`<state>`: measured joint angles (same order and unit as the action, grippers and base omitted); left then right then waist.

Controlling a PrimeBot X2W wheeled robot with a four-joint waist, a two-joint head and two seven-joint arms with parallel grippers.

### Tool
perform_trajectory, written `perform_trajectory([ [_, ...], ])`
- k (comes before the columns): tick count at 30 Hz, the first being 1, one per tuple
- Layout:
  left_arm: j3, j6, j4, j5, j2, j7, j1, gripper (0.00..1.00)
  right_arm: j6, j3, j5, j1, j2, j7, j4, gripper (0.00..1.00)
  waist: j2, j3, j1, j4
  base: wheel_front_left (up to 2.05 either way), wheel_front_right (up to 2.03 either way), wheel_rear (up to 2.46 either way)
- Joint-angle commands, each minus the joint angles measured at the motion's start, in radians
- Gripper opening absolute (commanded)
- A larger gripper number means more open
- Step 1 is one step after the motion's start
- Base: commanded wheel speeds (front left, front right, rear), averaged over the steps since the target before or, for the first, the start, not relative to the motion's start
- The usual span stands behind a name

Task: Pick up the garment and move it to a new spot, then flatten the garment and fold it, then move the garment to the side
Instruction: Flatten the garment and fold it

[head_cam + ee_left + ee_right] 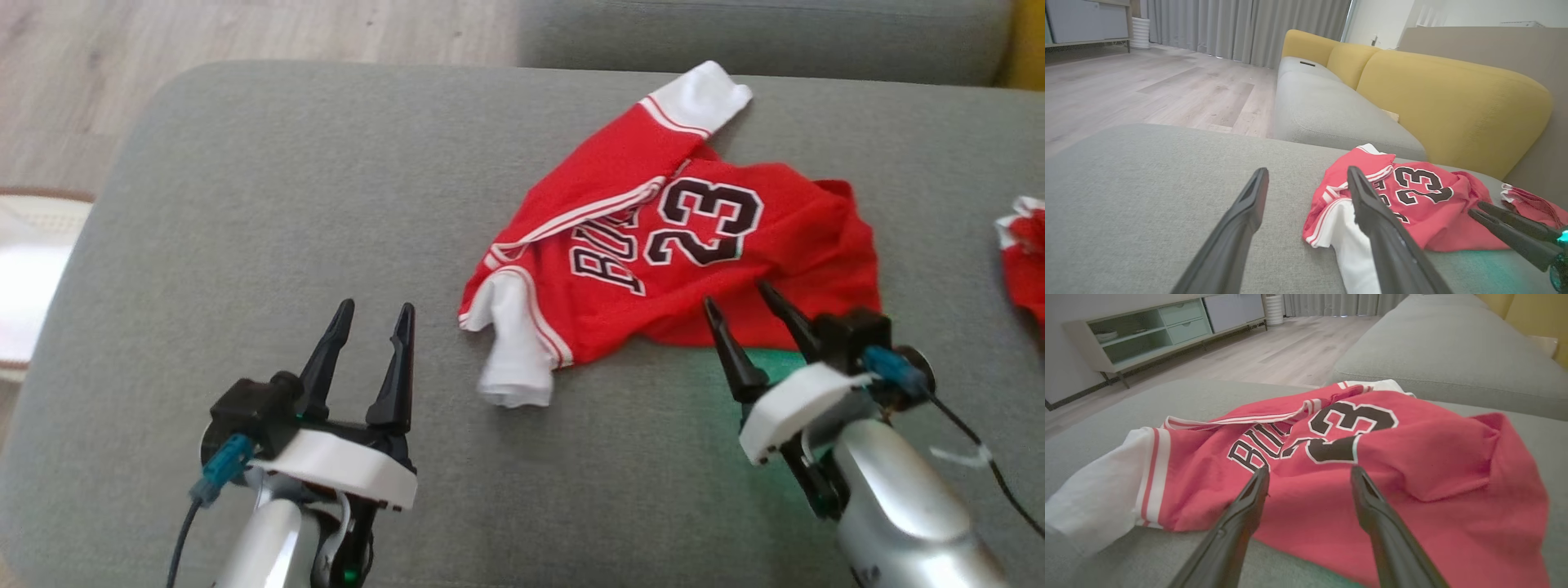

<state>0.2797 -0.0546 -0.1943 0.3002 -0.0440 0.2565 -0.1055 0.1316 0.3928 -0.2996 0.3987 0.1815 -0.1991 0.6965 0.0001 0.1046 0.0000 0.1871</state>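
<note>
My left gripper grabs the jersey by the loose end of its dangling white sleeve point(515, 387) next, which leaves the numbered red body point(715, 235) free to spread out.
The garment point(694, 245) is a red jersey with white sleeves and a black "23"; it lies crumpled on the grey cushion point(286, 229), its collar and far shoulder folded over its chest. My right gripper point(739, 298) stands open at the jersey's near hem, fingers above the cloth with nothing between them. In the right wrist view the garment point(1372, 457) spreads out beyond that gripper point(1309, 473). To the jersey's left, my left gripper point(377, 309) hovers open over bare cushion. The left wrist view has the left gripper point(1306, 173) beside the garment point(1421, 196), and the right gripper point(1478, 210) at the far right.
A second red and white cloth point(1024, 253) lies at the cushion's right edge. A yellow sofa back point(1445, 98) rises behind the seat. Wooden floor point(163, 49) lies past the cushion's far left. A low cabinet point(1147, 335) stands across the room.
</note>
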Motion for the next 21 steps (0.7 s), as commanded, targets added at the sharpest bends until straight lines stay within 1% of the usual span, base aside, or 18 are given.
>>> perform_trajectory([
  [1, -0.032, -0.006, 0.033, -0.012, -0.006, 0.005, -0.022, 1.00, -0.001, -0.004, -0.005, -0.011, 0.005, -0.015, -0.046, 1.00, -0.0001, -0.005, 0.0000, -0.018, 0.00, 0.00, 0.00],
  [5, -0.027, -0.012, 0.023, -0.017, -0.006, 0.005, -0.021, 1.00, -0.001, -0.098, 0.034, -0.066, 0.016, -0.033, -0.126, 1.00, -0.0001, -0.011, 0.0000, -0.048, 0.00, 0.00, 0.00],
  [8, -0.021, -0.015, 0.006, -0.021, -0.006, 0.005, -0.021, 1.00, -0.001, -0.178, 0.063, -0.114, -0.002, -0.039, -0.171, 1.00, -0.0001, -0.016, 0.0000, -0.066, 0.00, 0.00, 0.00],
  [11, -0.017, -0.013, -0.019, -0.025, -0.006, 0.005, -0.018, 1.00, -0.001, -0.231, 0.089, -0.152, -0.026, -0.040, -0.203, 1.00, -0.0001, -0.016, 0.0000, -0.081, 0.00, 0.00, 0.00],
  [13, -0.011, -0.015, -0.056, -0.028, -0.006, 0.005, -0.014, 1.00, -0.001, -0.251, 0.103, -0.167, -0.039, -0.034, -0.223, 1.00, -0.0001, -0.016, 0.0000, -0.091, 0.00, 0.00, 0.00],
  [16, 0.017, -0.034, -0.116, -0.047, -0.006, 0.005, -0.017, 1.00, -0.001, -0.264, 0.118, -0.179, -0.052, -0.021, -0.250, 1.00, -0.0001, -0.015, 0.0000, -0.102, 0.00, 0.00, 0.00],
  [21, 0.085, -0.057, -0.268, -0.094, -0.016, 0.005, -0.032, 1.00, -0.001, -0.281, 0.128, -0.189, -0.067, -0.002, -0.284, 1.00, -0.0001, -0.011, 0.0000, -0.116, 0.00, 0.00, 0.00],
])
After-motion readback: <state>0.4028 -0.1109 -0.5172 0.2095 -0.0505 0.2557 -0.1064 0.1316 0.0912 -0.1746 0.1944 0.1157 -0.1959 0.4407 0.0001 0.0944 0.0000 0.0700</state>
